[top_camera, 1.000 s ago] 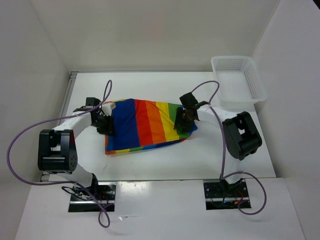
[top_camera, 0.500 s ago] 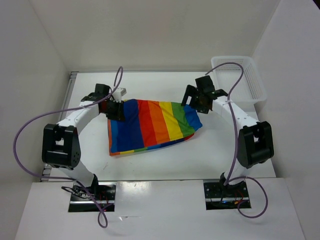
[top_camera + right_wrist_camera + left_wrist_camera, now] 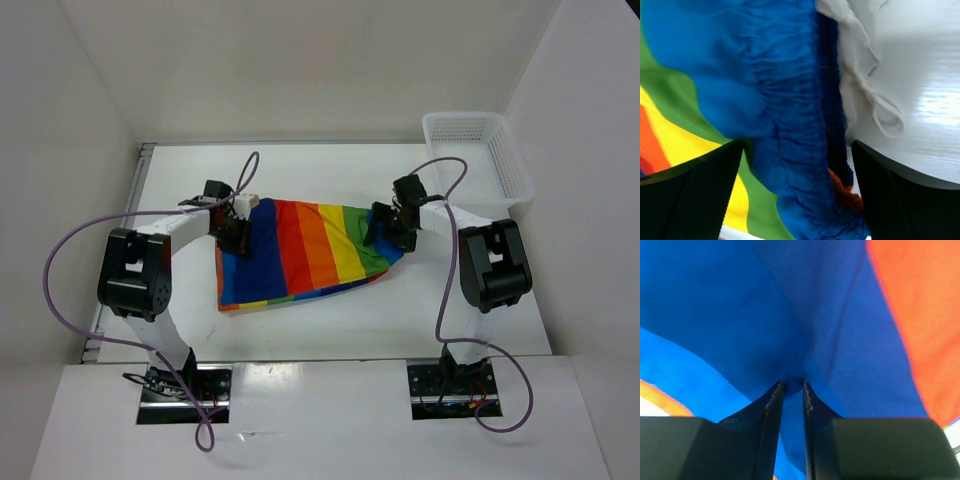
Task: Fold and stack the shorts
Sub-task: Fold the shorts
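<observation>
I should next pull the shorts straight for folding, so my right gripper should grab the shorts [image 3: 300, 250] by the gathered blue waistband near its corner.
The rainbow-striped shorts [image 3: 300, 250] lie spread flat in the middle of the table. My left gripper [image 3: 237, 233] is at their blue left edge; in the left wrist view its jaws [image 3: 792, 383] are nearly closed just over the blue fabric [image 3: 790, 315]. My right gripper [image 3: 386, 228] is at the shorts' blue right end. In the right wrist view it [image 3: 797, 155] stands wide open, with the gathered blue waistband [image 3: 785, 115] between the fingers. The white drawstring [image 3: 867, 90] lies on the table beside it.
A white mesh basket [image 3: 478, 158] stands at the far right corner of the white table [image 3: 330, 320]. White walls close in the left, back and right. Purple cables loop over both arms.
Both arms shifted the shorts slightly right, then came down. The shorts now lie flatter and the arms' elbows are lower.
</observation>
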`<state>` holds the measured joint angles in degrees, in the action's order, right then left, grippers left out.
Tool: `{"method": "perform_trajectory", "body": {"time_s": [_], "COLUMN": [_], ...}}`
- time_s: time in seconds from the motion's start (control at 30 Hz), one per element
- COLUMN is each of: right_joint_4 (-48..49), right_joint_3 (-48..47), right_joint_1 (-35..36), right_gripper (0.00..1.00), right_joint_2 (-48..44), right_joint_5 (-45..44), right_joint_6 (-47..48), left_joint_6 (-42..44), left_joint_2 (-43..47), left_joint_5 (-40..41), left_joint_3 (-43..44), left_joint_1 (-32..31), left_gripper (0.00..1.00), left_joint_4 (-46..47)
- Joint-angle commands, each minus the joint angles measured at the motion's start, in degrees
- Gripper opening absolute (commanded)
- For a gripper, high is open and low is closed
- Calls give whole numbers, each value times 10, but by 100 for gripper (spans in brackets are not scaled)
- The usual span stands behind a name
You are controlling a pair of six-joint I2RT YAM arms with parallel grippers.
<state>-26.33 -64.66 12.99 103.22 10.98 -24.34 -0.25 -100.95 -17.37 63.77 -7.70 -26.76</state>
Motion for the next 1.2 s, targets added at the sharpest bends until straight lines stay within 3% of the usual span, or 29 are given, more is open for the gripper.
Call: {"method": "perform_trajectory", "body": {"time_s": [0.0,0.13,0.17,0.23,0.27,0.37,0.53,0.7,0.9,1.17], "right_joint_4": [48,55,55,55,55,33,-25,-93,-144,-153], "right_joint_3": [13,19,19,19,19,-8,-80,-173,-244,-281], "right_joint_1": [4,4,4,4,4,4,11,74,164,191], "right_gripper": [90,63,49,33,18,0,0,0,0,0], "right_joint_2": [13,27,27,20,14,-14,-61,-72,-47,-25], "right_joint_5": [28,34,23,5,-21,-96,-172,-227,-267,-257], "right_joint_6": [15,9,9,-7,-7,-29,-29,-24,-55,-87], "left_joint_6": [3,3,3,3,3,3,3,3,3,3], "left_joint_2": [-16,-29,-34,-34,-39,-44,-44,-50,-38,-15], "left_joint_5": [7,7,7,7,7,7,-14,-26,-44,-128], "left_joint_3": [-22,-22,-22,-15,-9,-3,7,18,51,109], "left_joint_1": [1,1,1,1,1,1,-4,-4,-4,-29], "left_gripper": [29,28,28,28,28,28,28,28,28,27], "left_joint_4": [15,15,15,15,15,15,10,10,-3,-7]}}
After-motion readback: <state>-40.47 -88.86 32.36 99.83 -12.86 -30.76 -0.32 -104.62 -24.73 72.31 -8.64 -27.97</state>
